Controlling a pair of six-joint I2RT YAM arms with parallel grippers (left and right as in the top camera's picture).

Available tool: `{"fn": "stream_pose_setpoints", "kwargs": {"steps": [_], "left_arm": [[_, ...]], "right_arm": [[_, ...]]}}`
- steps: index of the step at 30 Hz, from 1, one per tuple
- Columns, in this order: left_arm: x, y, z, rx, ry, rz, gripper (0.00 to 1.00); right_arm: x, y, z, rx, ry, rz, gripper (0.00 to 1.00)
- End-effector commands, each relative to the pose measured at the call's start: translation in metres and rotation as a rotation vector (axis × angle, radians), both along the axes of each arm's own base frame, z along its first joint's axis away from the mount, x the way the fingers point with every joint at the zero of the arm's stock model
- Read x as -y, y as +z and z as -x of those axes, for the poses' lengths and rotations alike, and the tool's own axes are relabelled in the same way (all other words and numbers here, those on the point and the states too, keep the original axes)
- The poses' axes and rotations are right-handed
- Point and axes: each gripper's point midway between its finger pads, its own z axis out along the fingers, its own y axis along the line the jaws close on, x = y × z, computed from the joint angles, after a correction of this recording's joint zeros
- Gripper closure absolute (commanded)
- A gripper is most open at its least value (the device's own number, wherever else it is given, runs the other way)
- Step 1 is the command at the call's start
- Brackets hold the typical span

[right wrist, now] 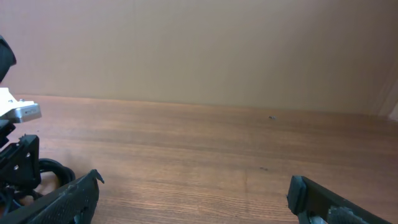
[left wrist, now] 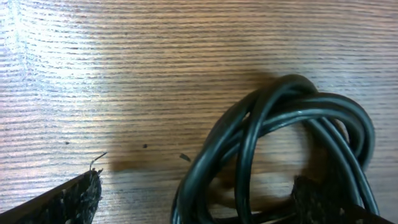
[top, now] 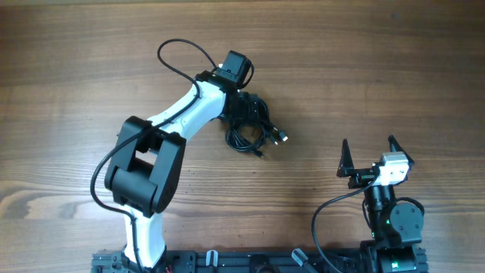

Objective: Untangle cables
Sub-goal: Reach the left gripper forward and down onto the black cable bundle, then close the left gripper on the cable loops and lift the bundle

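Observation:
My left gripper is to grab the cables by the bundled loops next, away from the silvery plug [top: 282, 138]. That end of the cables then stays free to untangle.
The cables [top: 252, 127] lie as a bundle of thin black loops on the wooden table, with a silvery plug [top: 282, 138] at the bundle's right end. My left gripper [top: 246, 102] is down at the top of the bundle, open. In the left wrist view the cables [left wrist: 280, 121] loop between its spread fingertips [left wrist: 74, 198], and the right fingertip sits at the loops. My right gripper [top: 371, 157] stands open at the lower right, well clear of the bundle, with nothing between its fingers [right wrist: 68, 199]. A bit of the cables [right wrist: 53, 168] shows at the far left of the right wrist view.
The white left arm [top: 178, 114] reaches diagonally over the table from its base at the front edge, and its own thin black wire [top: 182, 53] arcs above it. The wooden table [top: 394, 68] extends on all sides.

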Motion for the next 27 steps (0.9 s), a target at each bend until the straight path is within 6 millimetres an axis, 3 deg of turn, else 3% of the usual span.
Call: {"fn": "stream_pose_setpoints", "kwargs": {"steps": [1, 6, 7, 8, 9, 13, 17, 20, 23, 27], "left_arm": [[-0.004, -0.015, -0.002, -0.021, 0.03, -0.032, 0.0], [-0.004, -0.023, 0.003, -0.05, 0.026, -0.034, 0.03], [-0.004, -0.023, 0.002, -0.046, 0.026, -0.032, 0.11], [-0.003, -0.022, 0.001, -0.042, 0.026, -0.03, 0.29], [-0.003, -0.022, 0.001, -0.039, 0.026, -0.029, 0.37], [-0.003, -0.023, 0.001, -0.039, 0.026, -0.028, 0.62], [-0.003, -0.023, 0.001, -0.039, 0.026, -0.028, 0.94], [-0.005, -0.021, 0.005, -0.053, 0.027, -0.036, 0.96], [-0.004, 0.018, -0.002, 0.02, 0.049, 0.002, 0.96], [-0.017, 0.092, -0.016, 0.222, 0.086, -0.018, 0.96]], "right_arm": [[0.0, 0.001, 0.0, 0.005, -0.004, -0.015, 0.0], [0.0, 0.001, 0.0, 0.005, -0.004, -0.015, 0.0], [0.0, 0.001, 0.0, 0.005, -0.004, -0.015, 0.0], [0.0, 0.001, 0.0, 0.005, -0.004, -0.015, 0.0], [0.0, 0.001, 0.0, 0.005, -0.004, -0.015, 0.0], [0.0, 0.001, 0.0, 0.005, -0.004, -0.015, 0.0], [0.0, 0.001, 0.0, 0.005, -0.004, -0.015, 0.0], [0.0, 0.001, 0.0, 0.005, -0.004, -0.015, 0.0], [0.0, 0.001, 0.0, 0.005, -0.004, -0.015, 0.0], [0.0, 0.001, 0.0, 0.005, -0.004, -0.015, 0.0]]}}
